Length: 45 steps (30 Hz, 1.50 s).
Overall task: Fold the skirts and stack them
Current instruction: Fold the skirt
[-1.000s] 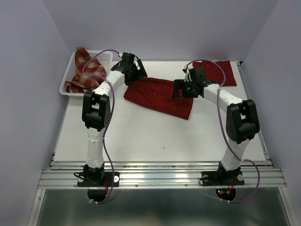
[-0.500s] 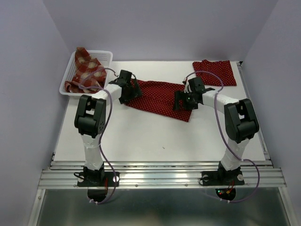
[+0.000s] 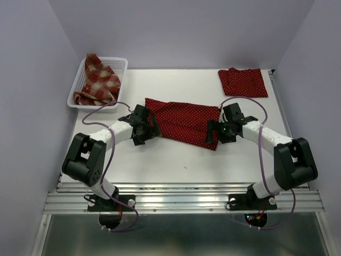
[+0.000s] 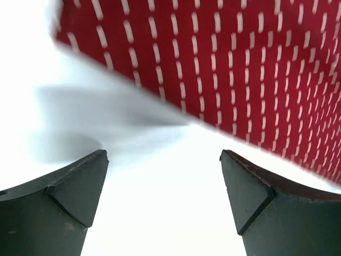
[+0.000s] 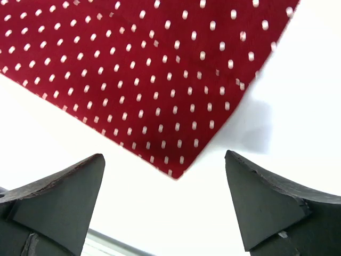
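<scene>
The polka-dot skirt needs to be straightened for folding, so my left gripper should grab the skirt at its basket-side end (image 4: 155,92), close to the far corner, next.
A dark red polka-dot skirt (image 3: 184,121) lies folded flat in the table's middle. My left gripper (image 3: 152,130) is open and empty at its near left edge; the left wrist view shows the cloth (image 4: 224,64) just beyond the fingers (image 4: 74,192). My right gripper (image 3: 214,136) is open and empty at its near right corner; the right wrist view shows that corner (image 5: 176,168) between the fingers (image 5: 266,197), apart from them. A second polka-dot skirt (image 3: 243,82) lies folded at the back right. The plaid skirt (image 3: 98,80) sits in the white basket (image 3: 121,64).
The basket stands at the back left corner. The table's near metal rail (image 3: 181,198) runs along the front by the arm bases. Purple walls close in on both sides and the back.
Both arms pulled toward the near edge, dragging the middle skirt closer and laying it flat. Both grippers have let go of the cloth and stand open.
</scene>
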Motion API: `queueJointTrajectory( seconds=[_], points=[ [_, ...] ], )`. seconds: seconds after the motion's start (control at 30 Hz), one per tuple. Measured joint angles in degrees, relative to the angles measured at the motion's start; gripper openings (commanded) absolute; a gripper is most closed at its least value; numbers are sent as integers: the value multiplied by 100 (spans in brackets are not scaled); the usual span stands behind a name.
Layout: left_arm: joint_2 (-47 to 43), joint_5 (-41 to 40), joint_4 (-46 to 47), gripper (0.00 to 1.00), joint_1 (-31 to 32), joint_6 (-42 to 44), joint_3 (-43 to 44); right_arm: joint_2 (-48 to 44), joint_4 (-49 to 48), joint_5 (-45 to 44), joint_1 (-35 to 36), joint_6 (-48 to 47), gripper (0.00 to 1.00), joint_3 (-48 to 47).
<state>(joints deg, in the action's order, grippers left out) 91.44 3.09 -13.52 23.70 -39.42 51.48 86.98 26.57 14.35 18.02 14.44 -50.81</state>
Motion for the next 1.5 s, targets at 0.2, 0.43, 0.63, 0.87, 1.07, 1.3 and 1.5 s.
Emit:
queueJointTrajectory(
  seconds=[0.2, 0.43, 0.63, 0.87, 1.07, 1.3, 1.5],
  points=[
    [-876, -289, -710, 99, 417, -107, 2, -734, 205, -247, 0, -9, 100, 114],
    [-979, -780, -796, 99, 57, 667, 839, -907, 264, -258, 0, -114, 100, 52],
    [599, -330, -339, 99, -424, 1893, 1932, -859, 354, -232, 0, -236, 100, -173],
    [1829, -151, -470, 99, -767, 2957, 2983, -568, 350, -149, 0, -269, 100, -428],
    [2026, 326, -450, 99, -1222, 3438, 3233, -396, 437, -120, 0, -275, 100, -542],
    [2312, 684, -426, 87, -1202, 3731, 3311, -245, 455, -129, 0, -286, 100, -636],
    [2623, 817, -402, 66, -1182, 3777, 3311, -243, 455, -168, 0, -286, 100, -636]
  ],
)
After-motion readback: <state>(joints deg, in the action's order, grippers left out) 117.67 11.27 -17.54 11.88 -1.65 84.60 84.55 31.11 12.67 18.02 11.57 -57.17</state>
